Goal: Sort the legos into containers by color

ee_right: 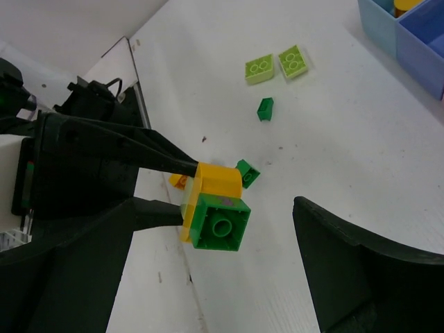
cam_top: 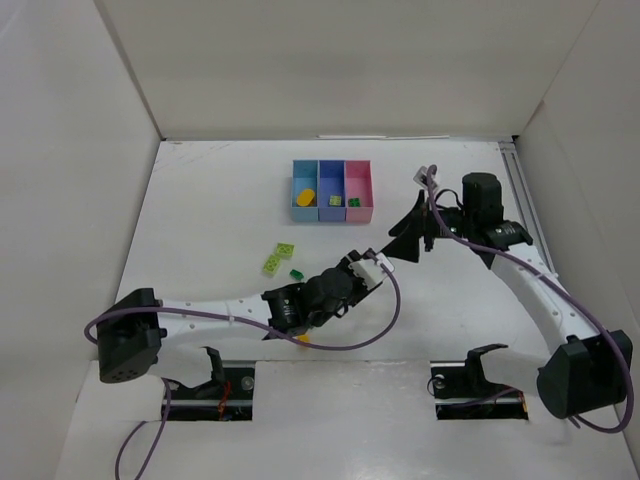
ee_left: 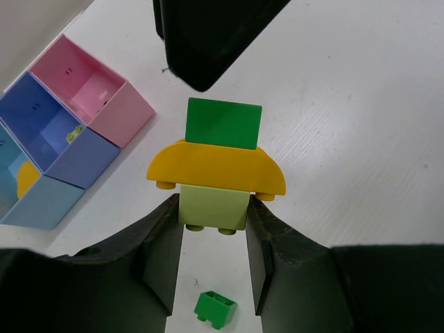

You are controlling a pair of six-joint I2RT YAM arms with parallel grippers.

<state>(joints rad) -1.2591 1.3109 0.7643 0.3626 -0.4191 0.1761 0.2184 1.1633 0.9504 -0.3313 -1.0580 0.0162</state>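
The finger's end on my right gripper stops short, so my right gripper needs to move about 2 cm down and about 2 cm to the left, toward the green brick [ee_left: 223, 123] and the yellow arch [ee_left: 216, 166], before it closes.
My left gripper [ee_left: 214, 211] is shut on a stack of legos: its fingers pinch a lime brick [ee_left: 214, 207], with a yellow arch [ee_left: 216, 166] and a green brick [ee_left: 224, 123] beyond it. The stack is held above the table. In the right wrist view the stack [ee_right: 216, 208] hangs between the spread fingers of my open right gripper [ee_right: 215, 236], which does not touch it. In the top view the two grippers, left [cam_top: 370, 266] and right [cam_top: 407, 240], meet right of centre. The joined containers [cam_top: 332, 190] stand behind them: light blue, purple and pink.
Two lime bricks [cam_top: 283, 248] [cam_top: 272, 265] and a small dark green brick [cam_top: 296, 273] lie left of my left gripper. A yellow piece [cam_top: 303, 338] lies under the left arm. Another green brick [ee_left: 216, 307] lies below the left fingers. Each bin holds a piece.
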